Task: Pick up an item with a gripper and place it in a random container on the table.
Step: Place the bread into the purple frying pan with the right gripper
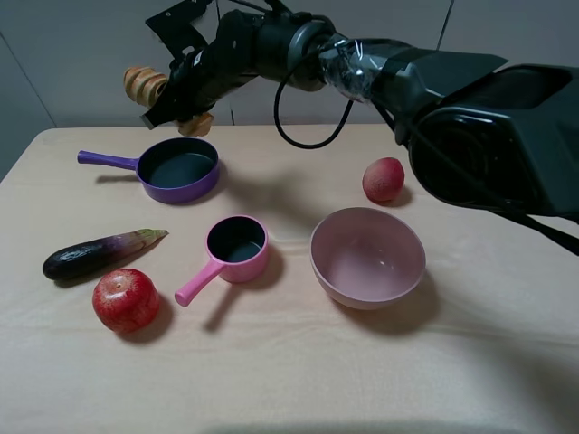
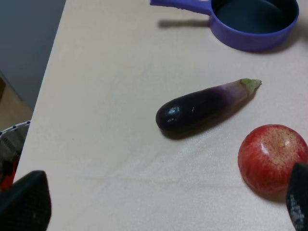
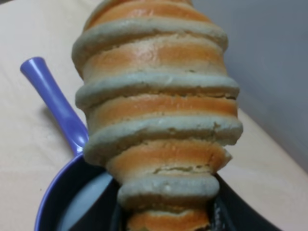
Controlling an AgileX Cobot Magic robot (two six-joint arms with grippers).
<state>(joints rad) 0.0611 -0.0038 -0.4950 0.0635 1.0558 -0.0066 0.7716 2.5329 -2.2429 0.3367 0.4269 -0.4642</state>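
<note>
My right gripper keeps holding the bread roll [image 1: 145, 84] above the purple frying pan. It's too early to let go, and I should lower the gripper about 8 cm first.
The tan ridged bread roll [image 1: 145, 84] hangs in the air above the far rim of the purple frying pan [image 1: 178, 169] at the table's back left. My right gripper [image 1: 178, 98] has reached across the table and is shut on the roll. In the right wrist view the roll [image 3: 159, 120] fills the frame, with the pan [image 3: 62, 202] and its handle [image 3: 53, 103] below it. My left gripper [image 2: 161, 207] is open and empty, high over the beige table [image 2: 106, 144] near the eggplant [image 2: 202, 106].
An eggplant [image 1: 95, 253] and a red apple [image 1: 126, 299] lie at the front left. A pink saucepan [image 1: 235, 246] sits mid-table, a pink bowl [image 1: 367, 258] to its right, and a red fruit [image 1: 384, 179] behind the bowl.
</note>
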